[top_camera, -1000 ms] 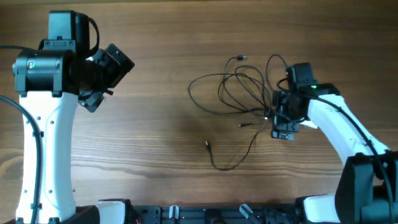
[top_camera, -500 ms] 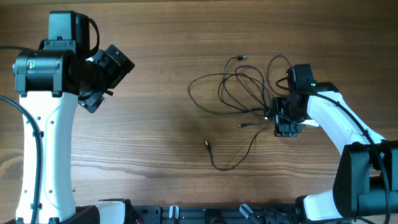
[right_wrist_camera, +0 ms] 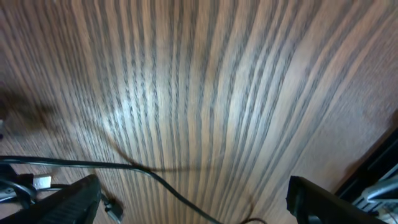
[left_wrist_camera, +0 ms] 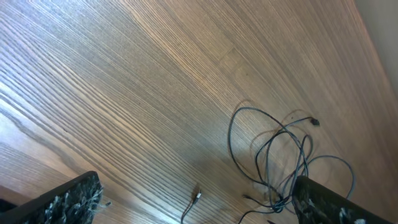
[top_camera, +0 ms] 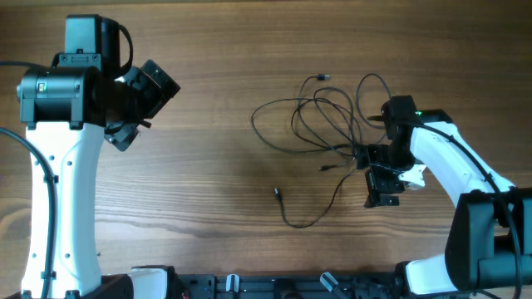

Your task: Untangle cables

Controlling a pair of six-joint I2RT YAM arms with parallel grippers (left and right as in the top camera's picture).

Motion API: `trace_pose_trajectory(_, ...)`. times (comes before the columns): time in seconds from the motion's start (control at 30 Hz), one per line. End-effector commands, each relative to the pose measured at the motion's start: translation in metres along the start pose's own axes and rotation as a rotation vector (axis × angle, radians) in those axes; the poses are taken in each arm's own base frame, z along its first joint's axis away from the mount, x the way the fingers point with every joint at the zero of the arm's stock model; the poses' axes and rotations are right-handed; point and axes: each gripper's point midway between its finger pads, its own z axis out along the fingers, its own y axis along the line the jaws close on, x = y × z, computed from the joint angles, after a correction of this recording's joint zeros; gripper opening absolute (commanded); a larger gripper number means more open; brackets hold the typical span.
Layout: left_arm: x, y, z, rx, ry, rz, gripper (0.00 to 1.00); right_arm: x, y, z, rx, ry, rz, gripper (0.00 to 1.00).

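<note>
The robot's right gripper will grab the parts of the cables at the tangle's edge [top_camera: 355,169] [right_wrist_camera: 163,181], and the plug ends will stay free for the left gripper to untangle.
The thin dark cables [top_camera: 320,120] lie in tangled loops on the wooden table, right of centre. One plug end [top_camera: 278,193] trails toward the front, another [top_camera: 322,77] lies at the back. My right gripper [top_camera: 379,193] hovers low at the tangle's right edge, open. In the right wrist view a cable strand [right_wrist_camera: 155,177] crosses the table between its spread fingers [right_wrist_camera: 78,200], ungripped, and a silvery tip [right_wrist_camera: 42,182] shows at the left. My left gripper [top_camera: 125,131] hangs raised at the far left, open and empty. Its wrist view shows the cables [left_wrist_camera: 273,149] and a plug [left_wrist_camera: 195,195] far below.
The left arm's white column [top_camera: 58,183] stands at the table's left side and the right arm's white links [top_camera: 453,162] at the right. A dark rail [top_camera: 274,286] runs along the front edge.
My right gripper has shifted a little toward the table's front edge beside the tangle. The nearby loops barely moved. The left arm has stayed still.
</note>
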Motion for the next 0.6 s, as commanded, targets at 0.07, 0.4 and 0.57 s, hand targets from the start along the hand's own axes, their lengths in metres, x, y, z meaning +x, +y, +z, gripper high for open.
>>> trace_pose_trajectory(0.07,0.003,0.003,0.006,-0.023,0.022,0.062,1.00,0.007,0.017,-0.003,-0.064,0.033,-0.029,0.96)
trace_pose_trajectory(0.4,0.005,0.007,0.019,-0.042,0.040,0.059,1.00,0.003,0.041,-0.012,-0.154,-0.011,-0.072,0.96)
trace_pose_trajectory(0.57,0.005,0.007,0.022,-0.047,0.046,0.058,1.00,-0.017,0.034,-0.012,-0.123,-0.123,-0.059,0.97)
